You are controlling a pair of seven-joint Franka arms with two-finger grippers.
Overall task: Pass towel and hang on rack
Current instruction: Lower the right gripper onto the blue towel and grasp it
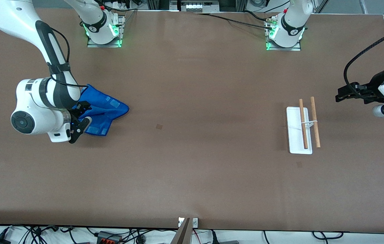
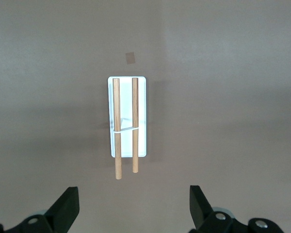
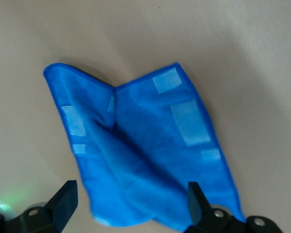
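Observation:
The right gripper grips the blue towel by the raised fold (image 3: 136,216) in its middle next, which leaves the towel's pale patches free for the pass.
The blue towel (image 1: 107,110) lies rumpled on the brown table toward the right arm's end. My right gripper (image 1: 84,114) is low over the towel's edge, open and empty. In the right wrist view the towel (image 3: 140,145) fills the space between the two spread fingertips (image 3: 63,201), and the right gripper (image 3: 131,204) holds nothing. The rack (image 1: 302,127), a white base with two wooden rods, stands toward the left arm's end. My left gripper (image 1: 342,95) hangs in the air beside the rack, open and empty. The left wrist view shows the rack (image 2: 127,121) ahead of the left gripper (image 2: 133,208).
Two small brown marks (image 1: 159,126) (image 1: 299,164) are on the table. A metal bracket (image 1: 188,222) sits at the table edge nearest the front camera, with cables below it. Both arm bases stand along the table's edge farthest from the front camera.

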